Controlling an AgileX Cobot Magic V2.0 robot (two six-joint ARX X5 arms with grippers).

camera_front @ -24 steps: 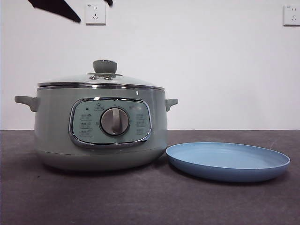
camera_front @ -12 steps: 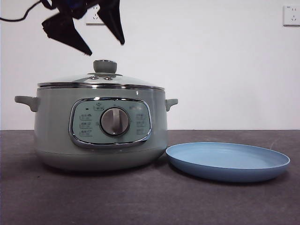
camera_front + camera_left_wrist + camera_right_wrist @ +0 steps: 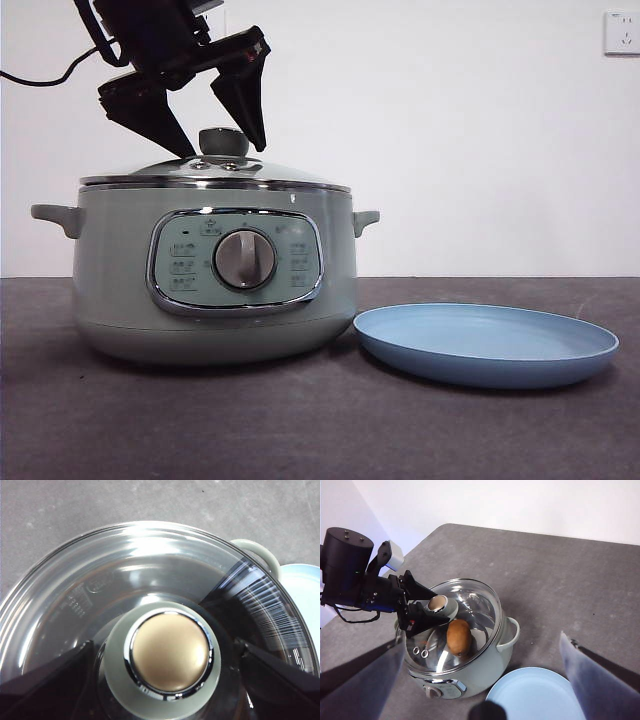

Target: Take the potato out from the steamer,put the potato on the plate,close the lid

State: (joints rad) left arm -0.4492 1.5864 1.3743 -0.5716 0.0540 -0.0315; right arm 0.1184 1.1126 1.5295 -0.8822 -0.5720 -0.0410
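My left gripper grabs the lid by its narrow knob (image 3: 223, 143) (image 3: 162, 660) next, since the glass lid spreads far wider than my left gripper's open fingers.
The pale-green steamer (image 3: 215, 300) stands at the left of the table with its glass lid (image 3: 215, 172) on. Through the glass, the right wrist view shows the orange-brown potato (image 3: 458, 636) lying inside. My left gripper (image 3: 222, 150) hangs open over the lid. One jaw stands on each side of the pale-green knob (image 3: 170, 652), and neither touches it. The light-blue plate (image 3: 487, 343) lies empty just to the right of the steamer. My right gripper (image 3: 481, 639) is open and holds nothing, high above the pot and plate.
The steamer's side handles (image 3: 58, 216) stick out left and right. The plate's rim nearly touches the pot's base. A black cable (image 3: 40, 75) trails from the left arm. A wall socket (image 3: 622, 32) sits at the upper right.
The left gripper has come down from the top left corner. Its open jaws now stand on both sides of the lid's knob. Steamer, lid and plate have not moved.
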